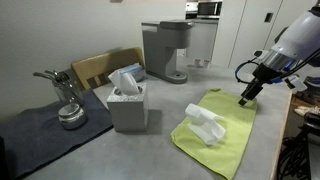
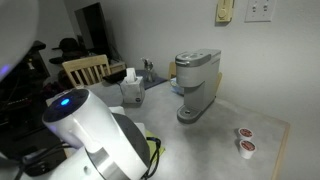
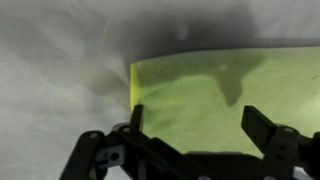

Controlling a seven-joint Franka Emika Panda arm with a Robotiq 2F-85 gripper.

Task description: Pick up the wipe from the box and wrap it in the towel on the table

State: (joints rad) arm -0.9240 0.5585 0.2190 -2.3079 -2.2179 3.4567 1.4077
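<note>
My gripper should next take hold of the towel near its far corner, away from the white wipe. Then it should fold that end across and wrap the white wipe.
A yellow-green towel (image 1: 228, 130) lies flat on the grey table. A white wipe (image 1: 204, 124) lies crumpled on its near-left part. A grey tissue box (image 1: 127, 105) with a wipe sticking out of its top stands to the left; it also shows in an exterior view (image 2: 132, 92). My gripper (image 1: 246, 98) hangs over the towel's far corner, open and empty. In the wrist view the towel (image 3: 215, 85) fills the space under the open fingers (image 3: 195, 125), with its edge at the left finger.
A grey coffee machine (image 1: 165, 50) stands at the back, also in an exterior view (image 2: 195, 85). A metal object (image 1: 68, 112) rests on a dark mat (image 1: 40, 130). A wooden chair (image 1: 100, 68) is behind the box. Two small cups (image 2: 245, 140) sit near the table edge.
</note>
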